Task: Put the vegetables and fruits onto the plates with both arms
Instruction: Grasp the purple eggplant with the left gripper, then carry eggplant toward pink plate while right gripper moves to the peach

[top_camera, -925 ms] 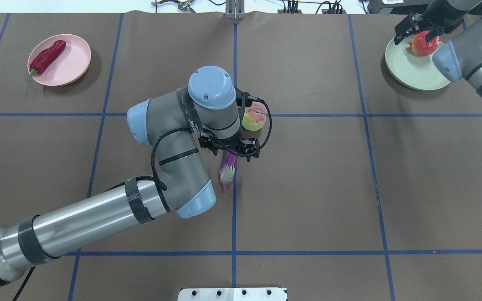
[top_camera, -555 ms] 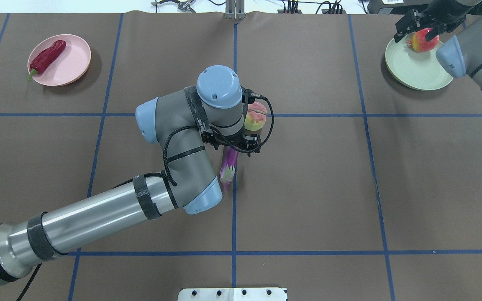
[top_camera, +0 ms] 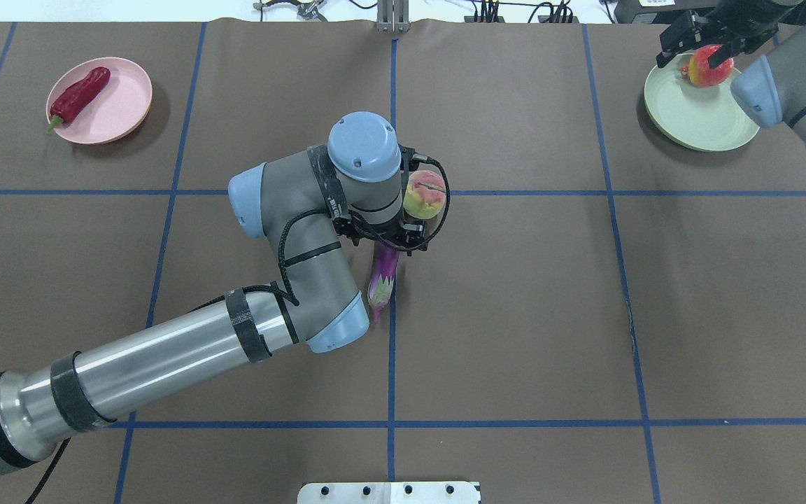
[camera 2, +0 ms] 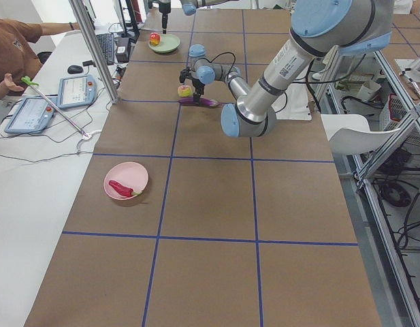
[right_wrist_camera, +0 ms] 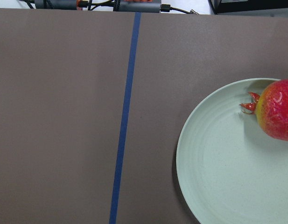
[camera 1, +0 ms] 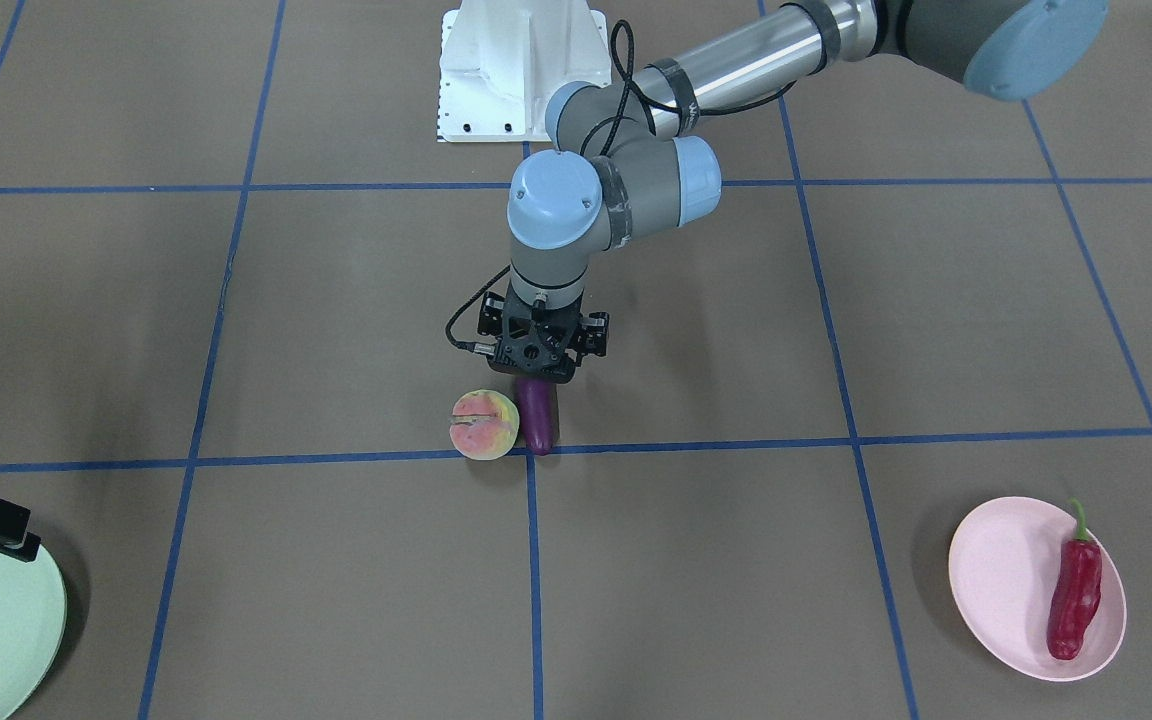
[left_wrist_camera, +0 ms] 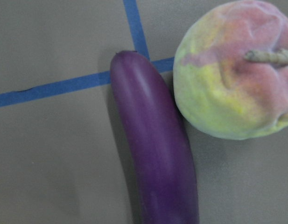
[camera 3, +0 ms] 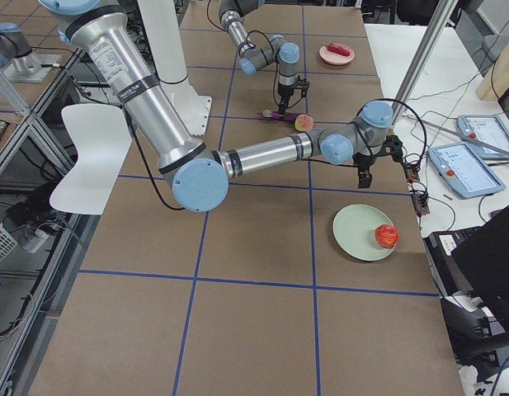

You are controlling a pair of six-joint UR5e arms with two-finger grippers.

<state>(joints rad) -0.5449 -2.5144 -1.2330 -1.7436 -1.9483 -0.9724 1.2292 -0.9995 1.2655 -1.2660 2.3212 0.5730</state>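
Note:
My left gripper grabs the purple eggplant by its plump middle [camera 1: 535,396] next, to put it onto the pink plate [camera 1: 1010,582].
The purple eggplant [top_camera: 382,276] lies on the table touching the peach [top_camera: 424,196]; both fill the left wrist view, eggplant [left_wrist_camera: 155,144] left of peach [left_wrist_camera: 232,74]. My left gripper [camera 1: 536,375] hangs low right over the eggplant's blunt half, open, its fingertips hidden under the wrist. The pomegranate [top_camera: 709,64] lies at the far edge of the mint green plate [top_camera: 690,115]. My right gripper [top_camera: 697,45] is open above it, apart from it. The red chili [top_camera: 80,94] lies on the pink plate [top_camera: 112,105] at the far left.
Blue tape lines [top_camera: 391,350] grid the brown table cover. The white base block [top_camera: 389,492] sits at the near edge. Cables and plugs [top_camera: 501,12] lie along the far edge. An operator's tablets [camera 2: 73,92] stand beside the table.
My left arm has swung forward and settled lower over the eggplant. My right gripper has drawn up and back while the pomegranate stays on the green plate.

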